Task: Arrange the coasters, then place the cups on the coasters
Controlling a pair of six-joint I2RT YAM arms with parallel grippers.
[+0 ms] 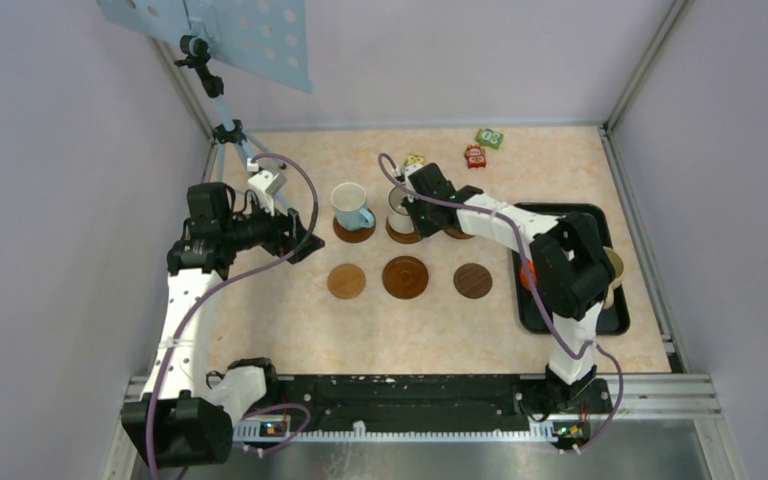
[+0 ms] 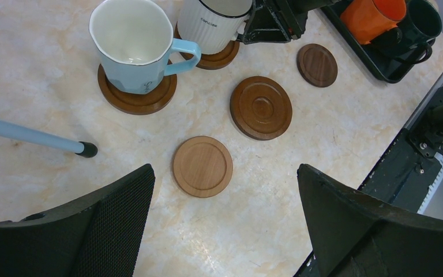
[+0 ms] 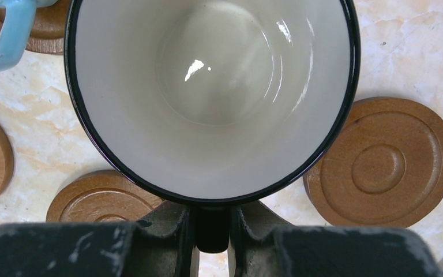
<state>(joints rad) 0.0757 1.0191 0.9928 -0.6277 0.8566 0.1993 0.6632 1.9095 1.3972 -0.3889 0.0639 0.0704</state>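
Note:
The white dark-rimmed cup has its base within the brown coaster (image 2: pixel 222 59) and would stay upright, so the right gripper needs to let go of it.
My right gripper (image 3: pixel 212 222) (image 1: pixel 413 207) is shut on the dark handle of the white dark-rimmed cup (image 3: pixel 207 92) (image 2: pixel 213 23). That cup sits over a brown coaster (image 2: pixel 222 59) in the back row. Left of it a light blue cup (image 1: pixel 352 205) (image 2: pixel 132 49) stands on another coaster (image 2: pixel 137 99). Three bare coasters lie in the front row: light (image 1: pixel 346 281), medium (image 1: pixel 405 277) and dark (image 1: pixel 473 280). My left gripper (image 2: pixel 224 173) (image 1: pixel 305 245) hangs open over the table near the light coaster (image 2: pixel 202 166), holding nothing.
A black tray (image 1: pixel 615 322) at the right holds an orange cup (image 2: pixel 375 14) and a dark green cup (image 2: pixel 424 20), mostly hidden behind my right arm from above. Small toy blocks (image 1: pixel 488 138) lie at the back. A tripod leg (image 2: pixel 29 134) stands at the left.

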